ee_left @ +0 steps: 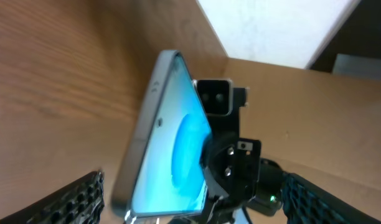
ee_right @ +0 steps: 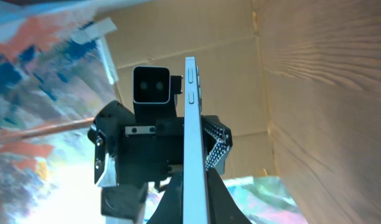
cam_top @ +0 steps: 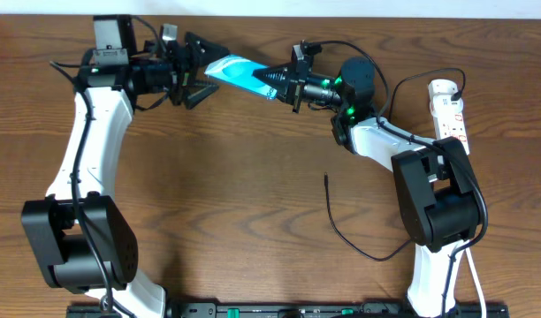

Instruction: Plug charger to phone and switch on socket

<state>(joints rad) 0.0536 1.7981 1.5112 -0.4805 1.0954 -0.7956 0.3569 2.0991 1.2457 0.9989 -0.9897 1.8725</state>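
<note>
The phone's other end needs to stay free so the charger can plug in. My left gripper should next grab the phone's end opposite my right gripper.
The phone [cam_top: 238, 71], its teal screen lit, is held in the air over the far middle of the table. My right gripper [cam_top: 276, 78] is shut on its right end; in the right wrist view the jaws [ee_right: 192, 208] pinch the phone's thin edge [ee_right: 192, 124]. My left gripper [cam_top: 196, 69] is open, with its fingers spread on either side of the phone's left end [ee_left: 169, 149]. The charger's black cable [cam_top: 341, 231] lies on the table, its tip [cam_top: 327, 179] free. The socket [cam_top: 449, 106], a white strip, lies at the far right.
The black cable loops from its tip down towards the right arm's base [cam_top: 434, 208]. The left arm's base [cam_top: 76, 243] stands at the front left. A black rail [cam_top: 279, 311] runs along the front edge.
</note>
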